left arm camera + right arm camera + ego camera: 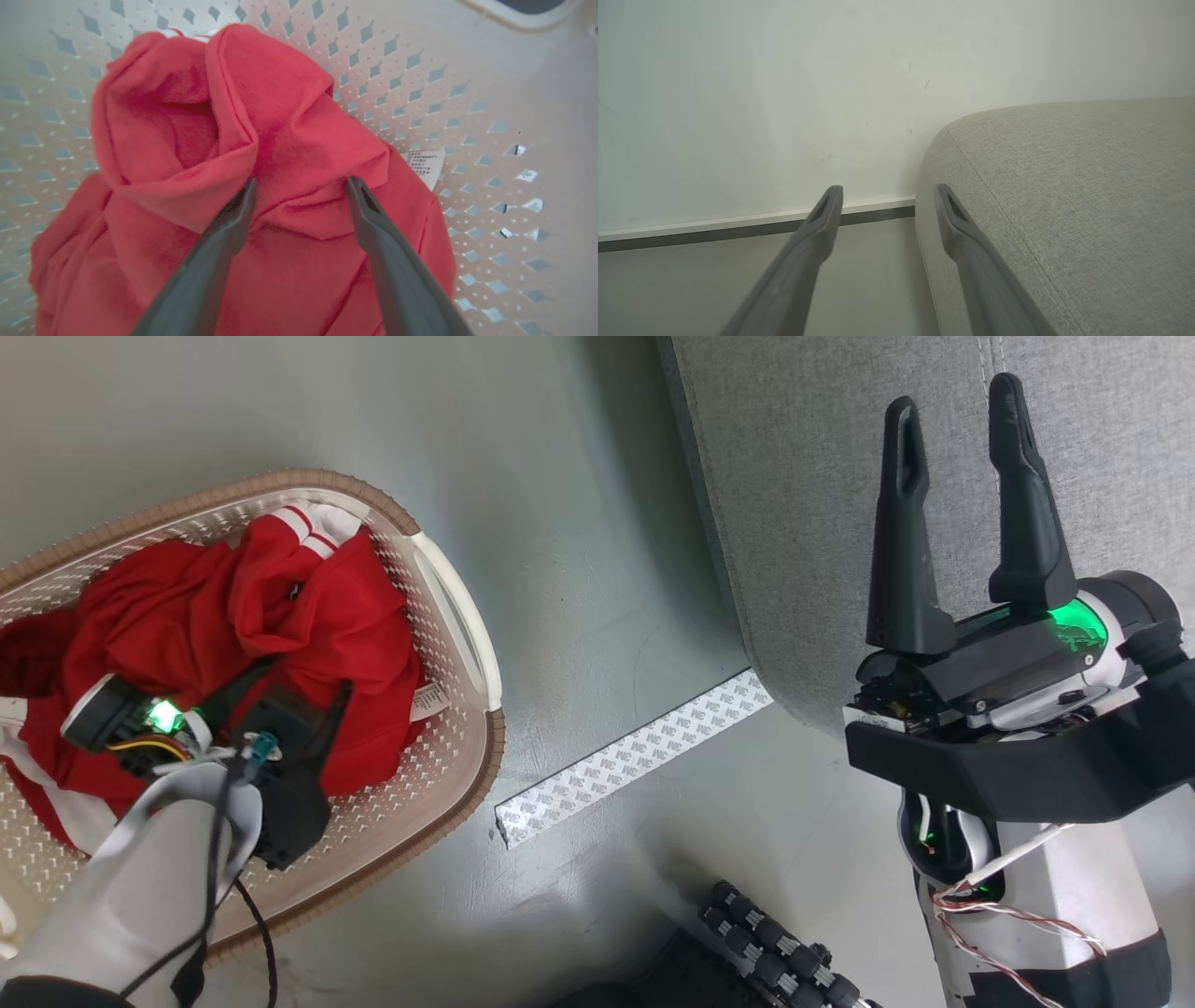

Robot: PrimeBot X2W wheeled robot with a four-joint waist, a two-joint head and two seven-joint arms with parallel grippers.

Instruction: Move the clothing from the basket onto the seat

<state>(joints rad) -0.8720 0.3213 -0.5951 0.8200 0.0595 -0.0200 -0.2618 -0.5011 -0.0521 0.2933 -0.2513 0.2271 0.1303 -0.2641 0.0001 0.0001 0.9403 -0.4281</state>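
Note:
Next, the left gripper pinches the red garment by its raised fold [305, 208]. The rest of the cloth [297, 280] lies slack in the basket.
The red fabric [233, 616] lies bunched in the cream basket [448, 747] at the left of the head view, with white bands at its far end and a white tag [426, 165] at its side. My left gripper [301, 184] reaches down into the basket, open, its two fingers spread just above the red fabric [280, 140]. In the head view that gripper's fingertips [327, 709] show above the folds. My right gripper [957, 406] hovers open and holds nothing, over the edge of the light grey seat [803, 523].
Grey floor separates the basket from the seat, crossed by a strip of white printed tape [635, 758]. A black ribbed part of the robot's base [775, 943] shows at the bottom. A pale wall with a baseboard [738, 224] stands beyond the seat [1064, 186].

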